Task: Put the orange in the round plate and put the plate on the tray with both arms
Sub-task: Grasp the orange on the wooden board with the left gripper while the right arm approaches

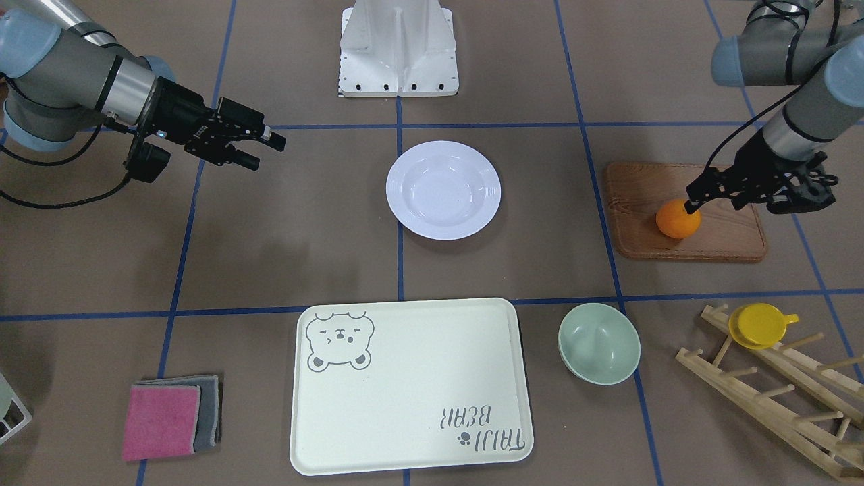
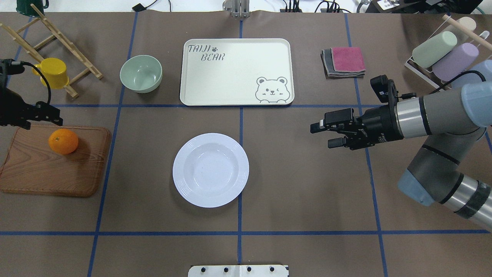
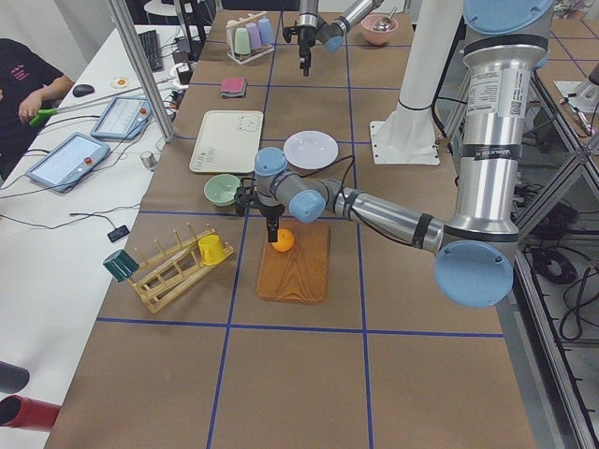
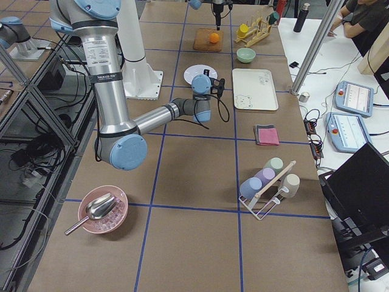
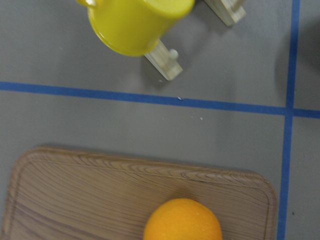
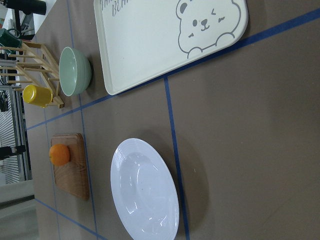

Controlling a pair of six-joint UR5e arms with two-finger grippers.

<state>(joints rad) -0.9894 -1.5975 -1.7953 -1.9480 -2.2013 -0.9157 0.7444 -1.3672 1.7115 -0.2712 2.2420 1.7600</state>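
Next, my left gripper takes hold of the orange [image 1: 678,221] by its round sides to fill the white round plate [image 1: 443,190] with fruit.
The orange [image 1: 678,221] rests on a brown wooden board [image 1: 715,236] at the robot's left; the left wrist view shows the orange [image 5: 182,220] at its bottom edge. My left gripper [image 1: 715,199] hangs just above the fruit, fingers spread and open, holding nothing. The white round plate [image 1: 443,190] lies empty at the table's middle. The cream tray [image 1: 412,385] with its bear drawing lies empty beyond the plate from the robot. My right gripper [image 1: 260,152] hovers open well to the plate's side, pointing at it.
A pale-green bowl [image 1: 599,343] sits beside the tray. A yellow cup [image 1: 759,325] hangs on a wooden rack [image 1: 776,398] near the board. Folded pink and grey cloths [image 1: 169,418] lie on the tray's other side. The white robot base [image 1: 398,47] stands behind the plate.
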